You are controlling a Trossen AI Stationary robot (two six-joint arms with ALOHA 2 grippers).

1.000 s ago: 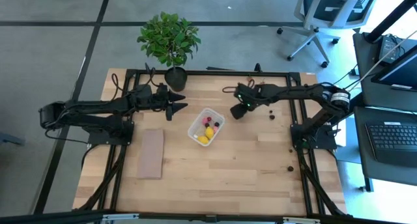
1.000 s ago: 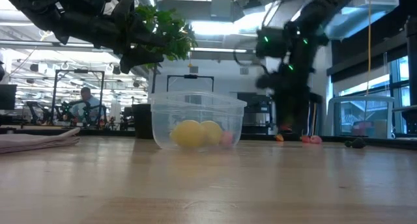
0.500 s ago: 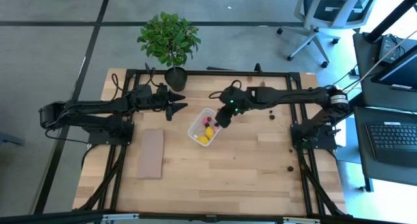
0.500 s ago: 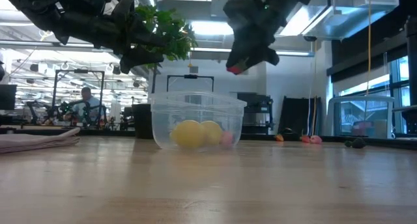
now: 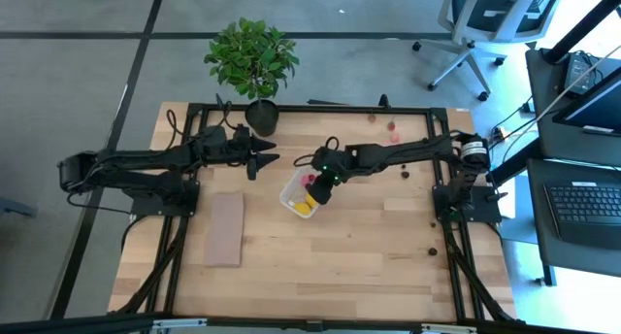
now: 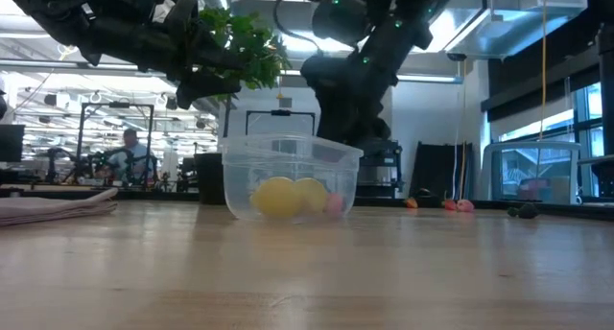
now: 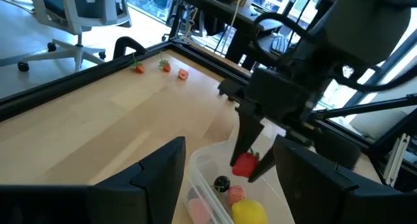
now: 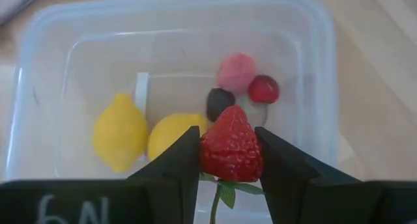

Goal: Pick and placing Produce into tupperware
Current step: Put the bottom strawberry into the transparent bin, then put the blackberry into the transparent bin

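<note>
The strawberry's red tip (image 8: 232, 120) points down inside the rim of the clear tub, so my right gripper is ready to let go and should open now.
The clear tupperware (image 5: 307, 189) stands mid-table and holds two yellow lemons (image 8: 120, 131), a pink piece (image 8: 236, 71), a small red one (image 8: 263, 89) and a dark maroon one (image 8: 219, 101). My right gripper (image 8: 228, 152) is over the tub, shut on a red toy strawberry (image 8: 230, 146), which also shows in the left wrist view (image 7: 245, 164). My left gripper (image 5: 264, 150) hangs open and empty to the left of the tub, above the table. My right gripper pinches the strawberry's two sides (image 8: 207, 154) between its two fingers, coming from above and slanting down. The strawberry's tip points down into the tub; its green leaf end (image 8: 225, 191) lies back between the fingers. It hangs clear above the tub's contents.
A folded pinkish cloth (image 5: 225, 228) lies left of the tub. A potted plant (image 5: 251, 62) stands at the far edge. Loose small produce lies at the far right (image 5: 392, 132) and near the right edge (image 5: 432, 249). Metal frame rails run along the table sides.
My right gripper has gone from just right of the tub up and toward the left with the strawberry, then come down a little over the tub. My left gripper has kept still.
</note>
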